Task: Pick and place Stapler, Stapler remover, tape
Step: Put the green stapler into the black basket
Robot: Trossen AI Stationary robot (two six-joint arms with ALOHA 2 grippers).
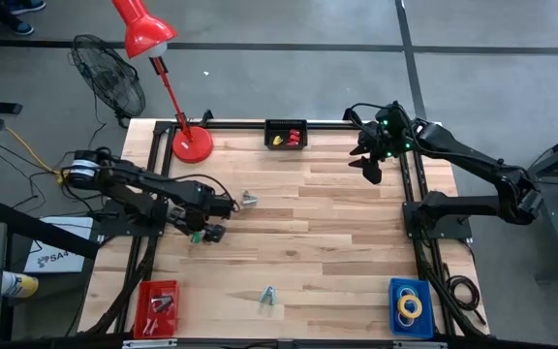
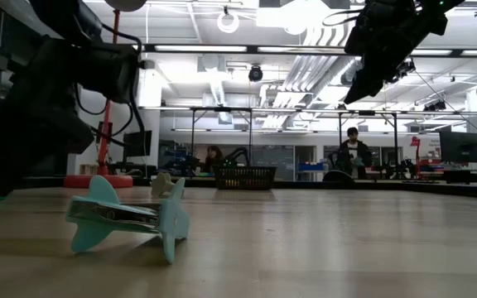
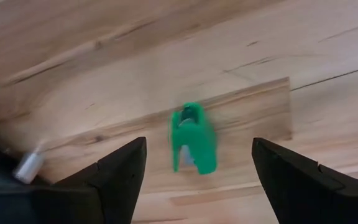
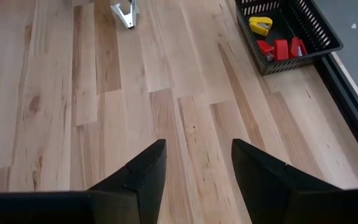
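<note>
My left gripper picks up the green stapler by its body next, to pick and place the stapler.
A small green stapler lies flat on the wood between the fingers of my open left gripper, with a gap on either side. In the high view that gripper is low over the table's left half, the green stapler by its tip. A pale stapler remover lies just right of it, and a light-blue one lies near the near edge. Yellow tape rolls lie in the blue bin. My right gripper hangs open, high over the far right of the table.
A black basket at the far edge holds red and yellow staplers. A red bin stands at the near left corner and a blue bin at the near right. A red lamp base stands far left. Bare wood spans the middle.
</note>
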